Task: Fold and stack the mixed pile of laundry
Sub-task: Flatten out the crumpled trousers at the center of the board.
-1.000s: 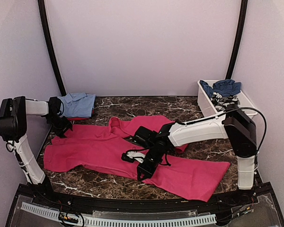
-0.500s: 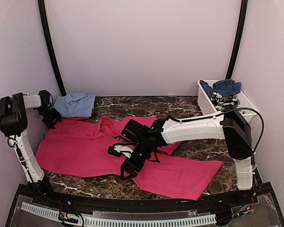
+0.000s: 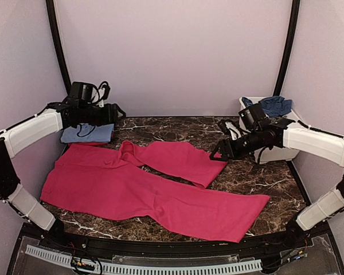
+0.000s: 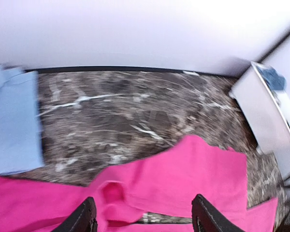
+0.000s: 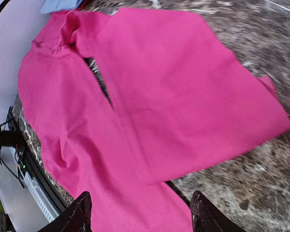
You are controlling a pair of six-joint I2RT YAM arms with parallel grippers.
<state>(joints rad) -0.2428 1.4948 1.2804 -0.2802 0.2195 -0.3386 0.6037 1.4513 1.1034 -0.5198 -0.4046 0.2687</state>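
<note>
My left gripper grabs the magenta-pink garment [image 3: 155, 186] near its back long part's loose end next, because that part isn't lying flat yet and needs to be straightened out.
A large magenta-pink garment [image 3: 155, 186] lies spread out on the marble table, its two long parts running to the right; it also fills the lower left wrist view [image 4: 183, 174] and most of the right wrist view [image 5: 159, 96]. A folded light blue shirt [image 3: 89, 133] rests at the back left [image 4: 12, 125]. A dark navy-blue garment [image 3: 272, 105] sits in the white tub [image 3: 247, 127]. My left gripper [image 3: 119, 112] hangs open and empty above the back left [image 4: 145, 222]. My right gripper [image 3: 218, 153] is open and empty just off the pink garment's right end [image 5: 142, 217].
The white tub [image 4: 266, 116] stands at the back right corner against the wall. Dark marble table [image 3: 178, 129] shows bare behind the pink garment and at the right [image 5: 261, 183]. Black frame posts rise at both back corners.
My right gripper has opened, let go of the pink garment's middle and drawn back to the right. My left arm has risen from the garment's left edge to the back. The garment's back long part doesn't lie flat yet.
</note>
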